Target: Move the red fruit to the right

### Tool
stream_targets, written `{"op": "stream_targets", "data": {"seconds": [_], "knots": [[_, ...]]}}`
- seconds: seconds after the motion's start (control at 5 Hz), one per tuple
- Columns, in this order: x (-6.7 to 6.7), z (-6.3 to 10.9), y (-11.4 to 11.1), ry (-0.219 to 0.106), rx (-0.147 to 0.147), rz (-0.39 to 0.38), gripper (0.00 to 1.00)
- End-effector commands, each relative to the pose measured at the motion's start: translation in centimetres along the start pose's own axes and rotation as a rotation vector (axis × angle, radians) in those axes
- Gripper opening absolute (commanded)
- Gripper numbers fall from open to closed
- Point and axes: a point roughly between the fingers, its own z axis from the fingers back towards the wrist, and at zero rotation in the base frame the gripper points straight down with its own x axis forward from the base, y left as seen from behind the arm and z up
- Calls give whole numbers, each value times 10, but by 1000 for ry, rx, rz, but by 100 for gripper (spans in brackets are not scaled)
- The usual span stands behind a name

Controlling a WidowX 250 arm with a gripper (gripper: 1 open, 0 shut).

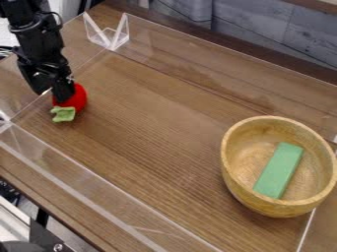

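Note:
The red fruit needs to move across the table, so my gripper will next grab it by its red body (77,96). The green cap (62,114) then stays free.
The red fruit (74,97), a small toy strawberry with a light green cap (62,114), lies on the wooden table at the far left. My black gripper (47,87) points straight down right over its left side, jaws open, with one finger in front of the fruit. The fingertips hide part of the fruit, and nothing is gripped as far as I can see.
A wooden bowl (241,169) at the right holds a flat green block (278,168). Clear acrylic walls (79,182) ring the table, with a clear bracket (108,35) at the back left. Bare wood spreads between the fruit and the bowl.

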Motion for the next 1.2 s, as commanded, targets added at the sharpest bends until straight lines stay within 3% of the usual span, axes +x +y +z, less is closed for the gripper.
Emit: {"op": "stream_targets", "data": {"seconds": [0.0, 0.2, 0.6, 1.0], "knots": [[4, 7, 18, -31, 14, -55, 100], [3, 2, 17, -32, -10, -107, 100], [2, -12, -13, -60, -67, 0, 100], [7, 7, -26, -65, -95, -3, 100]]}}
